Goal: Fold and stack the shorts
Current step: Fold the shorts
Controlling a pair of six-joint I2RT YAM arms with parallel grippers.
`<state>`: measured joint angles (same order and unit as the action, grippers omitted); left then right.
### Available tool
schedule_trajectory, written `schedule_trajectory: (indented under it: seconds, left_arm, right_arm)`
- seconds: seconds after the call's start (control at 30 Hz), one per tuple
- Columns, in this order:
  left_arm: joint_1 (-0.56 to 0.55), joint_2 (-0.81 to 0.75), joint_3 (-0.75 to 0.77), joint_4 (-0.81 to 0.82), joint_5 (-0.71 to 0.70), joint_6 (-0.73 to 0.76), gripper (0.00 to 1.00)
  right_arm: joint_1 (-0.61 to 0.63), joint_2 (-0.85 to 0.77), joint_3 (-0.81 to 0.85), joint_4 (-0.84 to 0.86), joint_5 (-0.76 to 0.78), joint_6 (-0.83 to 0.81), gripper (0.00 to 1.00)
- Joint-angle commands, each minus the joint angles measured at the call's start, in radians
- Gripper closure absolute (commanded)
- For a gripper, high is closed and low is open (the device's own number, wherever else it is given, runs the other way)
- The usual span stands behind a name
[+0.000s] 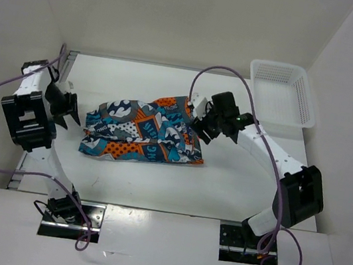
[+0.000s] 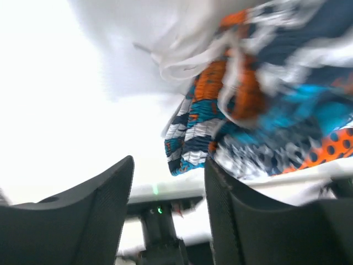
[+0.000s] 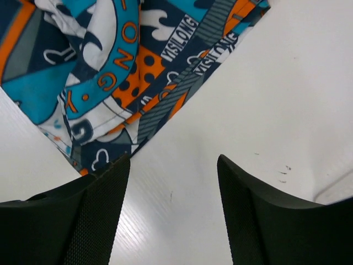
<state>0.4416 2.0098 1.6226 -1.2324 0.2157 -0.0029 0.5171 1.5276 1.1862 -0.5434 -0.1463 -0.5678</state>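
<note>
The left gripper needs to fold the shorts next, so it should grab the shorts (image 1: 142, 134) by the gathered waistband edge (image 1: 87, 139), which leaves the legs free to spread out.
The shorts (image 1: 142, 134), in a teal, orange, white and dark grey patchwork print, lie folded in a loose bundle on the white table. My left gripper (image 1: 66, 108) hovers just off their left end, open, nothing between its fingers; in its wrist view the shorts (image 2: 259, 105) fill the upper right, blurred. My right gripper (image 1: 199, 124) is at the shorts' right edge, open and empty. Its wrist view shows the shorts (image 3: 110, 72) at upper left and bare table between the fingers (image 3: 105, 210).
A white plastic mesh basket (image 1: 283, 92) stands at the back right corner. White walls close in the table on three sides. Purple cables loop from both arms. Both arm bases sit at the near edge.
</note>
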Motion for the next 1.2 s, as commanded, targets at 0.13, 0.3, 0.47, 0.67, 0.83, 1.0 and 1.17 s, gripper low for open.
schedule_trajectory:
  seconds: [0.13,0.3,0.47,0.67,0.83,1.0,1.17]
  left_arm:
    - [-0.085,-0.143,-0.027,0.021,0.077,0.003,0.3]
    - [-0.126,-0.106,-0.116,0.034,0.106,0.003,0.3]
    - [-0.126,-0.106,-0.129,0.068,0.047,0.003,0.29]
    - [-0.147,-0.069,-0.129,0.068,0.105,0.003,0.42]
    - [-0.184,-0.025,-0.161,0.091,0.132,0.003,0.76]
    - [-0.184,-0.034,-0.182,0.111,0.123,0.003,0.98]
    - [-0.193,-0.034,-0.149,0.09,0.103,0.003,1.0]
  right_arm:
    - [-0.002,0.066,0.067,0.045,-0.082,0.112,0.34]
    - [0.101,0.086,0.029,0.039,-0.055,0.042,0.3]
    - [0.11,0.126,0.01,0.1,-0.016,0.089,0.3]
    - [0.11,0.173,0.0,0.122,-0.006,0.089,0.3]
    - [0.11,0.183,-0.023,0.131,0.022,0.048,0.3]
    - [0.133,0.163,0.019,0.057,-0.027,0.016,0.29]
    - [0.178,0.144,-0.017,0.052,-0.033,0.025,0.29]
